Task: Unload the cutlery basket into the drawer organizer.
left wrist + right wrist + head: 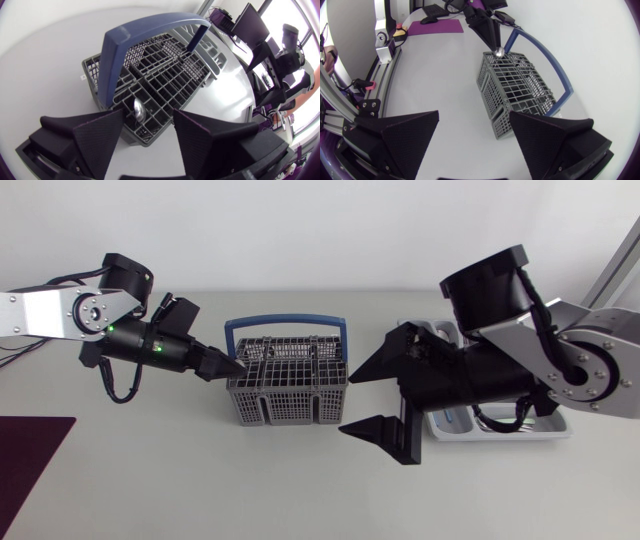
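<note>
The spoon's bowl is the only part that sticks up above the basket's grid (159,90), so the robot's left gripper should grab that shiny bowl end (139,111) next.
The grey cutlery basket (288,385) with a blue handle (286,323) stands mid-table. The shiny end of a spoon (139,109) sticks up from a compartment at its left end. My left gripper (232,366) hangs over that end, open, and the left wrist view shows the spoon between its fingers (100,135) with neither touching. My right gripper (347,402) is wide open just right of the basket, holding nothing. In the right wrist view the basket (520,92) lies ahead of it, with the spoon end (497,51) at the far side. The white drawer organizer (500,435) lies under my right arm.
Some cutlery (495,420) lies in the organizer, mostly hidden by my right arm. A dark purple mat (30,470) lies at the table's front left corner. Bare tabletop stretches in front of the basket.
</note>
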Motion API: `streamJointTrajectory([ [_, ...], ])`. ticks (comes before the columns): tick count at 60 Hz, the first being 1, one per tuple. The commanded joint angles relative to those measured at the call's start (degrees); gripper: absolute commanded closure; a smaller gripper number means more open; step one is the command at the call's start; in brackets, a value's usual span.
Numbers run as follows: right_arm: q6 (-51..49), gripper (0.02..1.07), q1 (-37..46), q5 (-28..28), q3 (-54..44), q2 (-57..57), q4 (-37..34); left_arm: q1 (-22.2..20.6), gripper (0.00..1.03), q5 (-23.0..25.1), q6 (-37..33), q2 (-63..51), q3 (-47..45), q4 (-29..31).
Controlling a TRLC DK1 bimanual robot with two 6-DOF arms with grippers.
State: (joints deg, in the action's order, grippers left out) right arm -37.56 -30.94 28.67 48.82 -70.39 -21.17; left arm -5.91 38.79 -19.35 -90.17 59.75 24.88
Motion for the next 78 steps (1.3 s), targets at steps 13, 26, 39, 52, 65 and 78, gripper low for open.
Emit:
streamJointTrajectory([
  [13,1.88,0.06,-2.46,-0.80,0.93,-2.47,1.48,-2.09,0.48,0.77,1.34,-2.99,1.95,-1.68],
  [26,1.26,0.06,-2.72,-0.80,-0.21,-2.47,2.18,-1.56,0.78,0.68,2.30,-3.78,2.39,-2.65],
  [39,1.09,0.06,-2.90,-0.80,-0.65,-2.47,2.71,-1.21,0.89,0.77,2.83,-3.26,2.22,-2.65],
  [52,1.17,0.06,-3.78,-0.80,-0.92,-2.38,2.89,-0.77,0.89,0.77,3.09,-0.27,0.99,-2.65],
  [65,1.26,0.06,-4.75,-1.60,-0.92,-1.68,2.62,0.38,0.89,0.94,3.36,3.07,0.11,-2.74],
  [78,1.61,0.06,-5.54,-2.56,-0.57,-0.27,2.18,1.87,0.89,4.54,4.59,8.96,-1.04,-2.56],
])
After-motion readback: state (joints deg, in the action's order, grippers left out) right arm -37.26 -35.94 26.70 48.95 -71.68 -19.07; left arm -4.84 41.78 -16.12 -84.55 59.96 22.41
